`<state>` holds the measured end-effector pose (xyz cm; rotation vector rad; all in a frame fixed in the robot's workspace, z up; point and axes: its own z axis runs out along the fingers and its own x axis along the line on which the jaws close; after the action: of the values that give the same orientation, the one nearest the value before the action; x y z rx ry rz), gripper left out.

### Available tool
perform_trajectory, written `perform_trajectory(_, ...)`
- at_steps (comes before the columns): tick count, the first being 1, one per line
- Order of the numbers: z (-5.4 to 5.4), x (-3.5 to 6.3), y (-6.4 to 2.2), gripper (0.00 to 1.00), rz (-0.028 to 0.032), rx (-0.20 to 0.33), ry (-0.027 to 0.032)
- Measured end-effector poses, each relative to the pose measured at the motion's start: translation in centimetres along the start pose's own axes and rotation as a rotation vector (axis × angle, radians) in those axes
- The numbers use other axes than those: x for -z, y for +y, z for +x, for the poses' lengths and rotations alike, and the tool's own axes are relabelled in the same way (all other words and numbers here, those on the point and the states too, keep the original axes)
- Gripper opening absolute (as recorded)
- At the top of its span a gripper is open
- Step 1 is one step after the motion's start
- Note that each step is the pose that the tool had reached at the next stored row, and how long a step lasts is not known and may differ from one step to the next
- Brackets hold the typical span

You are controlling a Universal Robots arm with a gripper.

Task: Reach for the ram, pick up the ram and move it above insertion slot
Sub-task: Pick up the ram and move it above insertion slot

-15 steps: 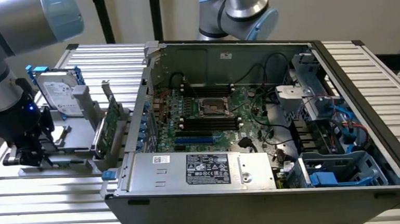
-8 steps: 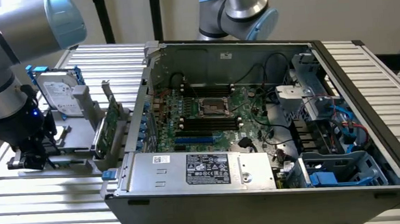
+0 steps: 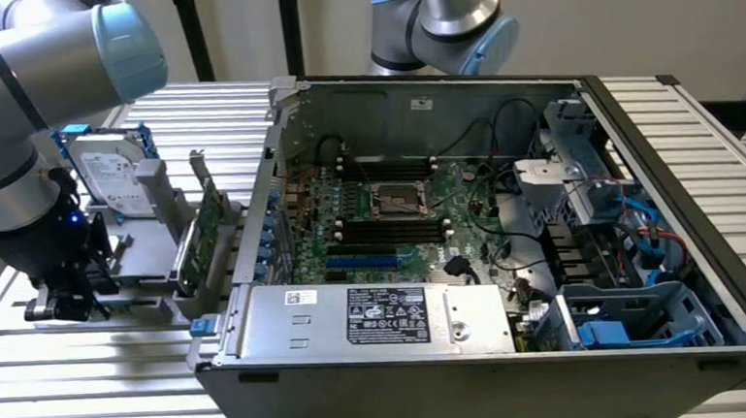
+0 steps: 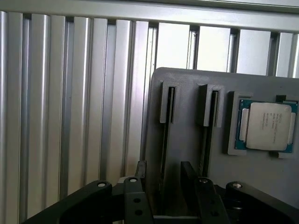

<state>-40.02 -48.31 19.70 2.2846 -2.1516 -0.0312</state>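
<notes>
The gripper grabs the ram by the middle of its exposed long edge [image 4: 161, 184] next, since the holder's raised post wraps the end of the ram.
My gripper [image 3: 74, 297] hangs low over the grey parts holder [image 3: 143, 257] at the exterior view's left, beside the open computer case. In the wrist view my gripper [image 4: 163, 169] is open, and its two black fingers [image 4: 141, 170] straddle one narrow slot of the holder [image 4: 187, 79]. A thin dark edge [image 4: 164, 140] runs along that slot between the fingers and looks like the ram seen edge-on. Its green face and chips are hidden. The fingers do not touch it. The black memory slots [image 3: 394, 230] lie on the motherboard inside the case.
A silver hard drive with blue rails [image 3: 106, 177] and a wider green card [image 3: 206, 234] stand in the holder. A processor chip [image 4: 266, 126] lies in its pocket beside a second slot [image 4: 210, 109]. The case wall [image 3: 263, 206], power supply [image 3: 367, 316] and a second arm [image 3: 446, 20] stand nearby.
</notes>
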Motion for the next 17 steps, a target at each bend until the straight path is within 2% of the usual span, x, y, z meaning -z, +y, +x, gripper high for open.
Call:
perform_trajectory(12,-0.13,-0.14,-0.35,0.4,0.0001,0.004,-0.0001)
perform_trajectory(14,-0.14,-0.14,-0.39,0.27,0.0001,0.004,0.0)
perform_trajectory(17,-0.14,-0.13,-0.42,0.22,-0.0003,0.004,0.0)
